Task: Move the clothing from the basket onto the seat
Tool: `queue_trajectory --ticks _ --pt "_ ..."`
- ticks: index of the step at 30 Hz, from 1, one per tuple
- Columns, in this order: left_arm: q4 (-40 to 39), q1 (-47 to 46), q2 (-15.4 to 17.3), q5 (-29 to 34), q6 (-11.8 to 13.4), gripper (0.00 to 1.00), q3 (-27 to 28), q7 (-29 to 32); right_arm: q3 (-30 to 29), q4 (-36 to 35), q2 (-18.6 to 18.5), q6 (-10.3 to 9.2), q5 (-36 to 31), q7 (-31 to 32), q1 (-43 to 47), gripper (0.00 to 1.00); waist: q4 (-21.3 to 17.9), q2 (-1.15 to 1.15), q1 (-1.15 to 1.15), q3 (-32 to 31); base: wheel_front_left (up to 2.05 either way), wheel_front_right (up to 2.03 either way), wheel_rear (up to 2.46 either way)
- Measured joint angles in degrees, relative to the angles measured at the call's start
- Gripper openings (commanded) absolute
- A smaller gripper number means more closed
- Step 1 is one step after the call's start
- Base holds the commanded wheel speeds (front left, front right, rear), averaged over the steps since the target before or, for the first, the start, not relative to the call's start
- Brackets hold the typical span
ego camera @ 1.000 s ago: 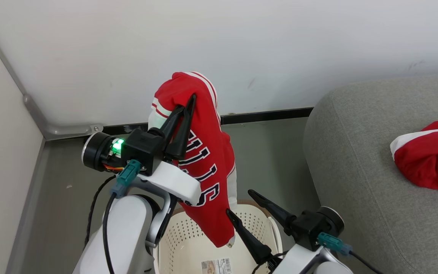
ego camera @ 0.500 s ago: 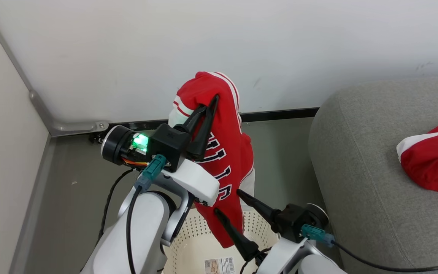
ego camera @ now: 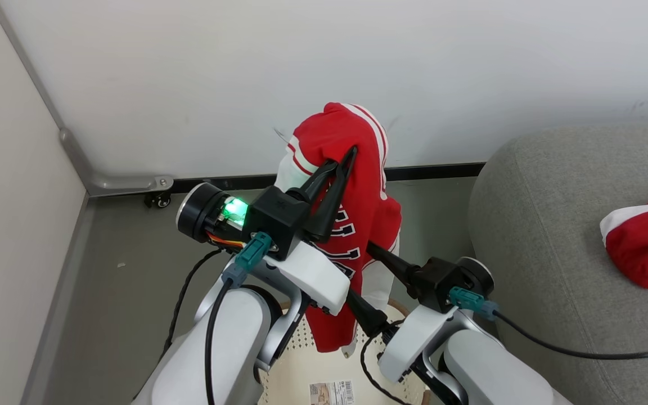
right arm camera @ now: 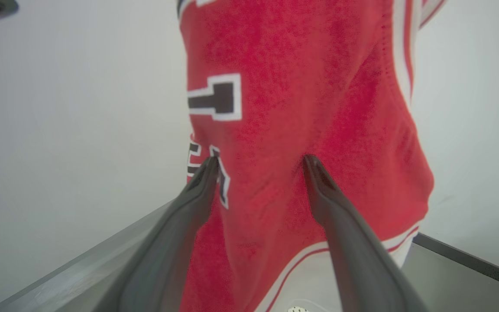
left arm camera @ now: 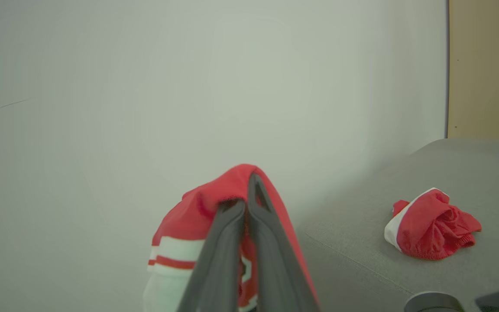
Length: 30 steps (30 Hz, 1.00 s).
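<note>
The right gripper grabs the jersey by its hanging fold along the lettering (ego camera: 362,260) next, to carry it onto the seat (ego camera: 549,225).
My left gripper (ego camera: 347,153) is shut on the clothing, a red jersey (ego camera: 370,220) with white bands and dark lettering, which hangs from it above the basket (ego camera: 296,368). The left wrist view shows the shut fingertips (left arm camera: 253,187) pinching a fold of the jersey (left arm camera: 189,216). My right gripper (ego camera: 359,271) is open, and its two fingers touch the hanging jersey (right arm camera: 297,86) from the front with nothing clamped between them (right arm camera: 260,162). The grey seat (ego camera: 549,225) stands to the right. A second red garment (ego camera: 644,247) lies crumpled on it.
A white wall and dark baseboard (ego camera: 431,169) close off the back. A side wall with a metal corner bracket (ego camera: 127,183) stands at the left. Grey floor (ego camera: 121,270) lies left of the basket, and a paper label (ego camera: 332,391) shows on its floor.
The camera has turned, shifting the picture. My left gripper has carried the jersey right, nearer the seat. My right gripper has moved in toward the jersey, its open fingers now against the cloth.
</note>
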Motion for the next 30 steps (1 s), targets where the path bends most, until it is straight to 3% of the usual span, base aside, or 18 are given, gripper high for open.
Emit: queue_trajectory --ticks 4,5,6,9,10,19,30 --pt "-0.5 0.0 0.0 -1.5 0.5 0.0 -1.4 0.1 -0.1 1.0 0.0 0.0 -0.5 -0.5 -2.2 1.0 0.4 0.0 0.0 0.0 0.0 0.0 0.0" --pt "-0.6 0.0 0.0 -2.1 0.6 0.0 -1.7 0.3 0.0 1.4 0.0 0.0 -0.8 -0.5 -2.5 0.93 0.5 0.0 0.0 0.0 0.0 0.0 0.0" --pt "-0.6 0.0 0.0 -2.4 0.6 0.0 -2.0 0.5 -0.1 1.7 0.0 0.0 -0.8 -0.5 -2.7 0.53 0.6 0.0 0.0 -0.1 0.0 0.0 0.0" --pt "-0.6 0.0 0.0 -2.9 1.1 0.0 -2.3 0.7 0.0 2.2 0.0 0.0 -1.6 -0.5 -3.2 0.25 0.8 0.0 0.0 0.0 0.0 0.0 0.0" --pt "-0.5 0.0 0.0 -3.0 1.2 0.0 -2.2 0.8 -0.1 2.0 0.0 0.0 -2.0 -0.5 -3.3 0.01 0.8 0.0 0.0 0.0 0.0 0.0 0.0" --pt "3.4 0.4 -0.1 -3.9 2.5 0.0 -0.5 0.8 -3.5 -0.2 0.0 0.0 -2.8 -0.5 -3.3 0.0 0.1 0.0 0.0 0.3 0.0 0.0 0.0" --pt "9.9 3.0 1.8 -5.7 4.1 0.0 3.6 -0.9 -3.3 -2.9 -1.9 0.0 -1.0 -0.5 1.7 0.0 -2.0 0.0 0.0 0.3 0.0 0.0 0.0"
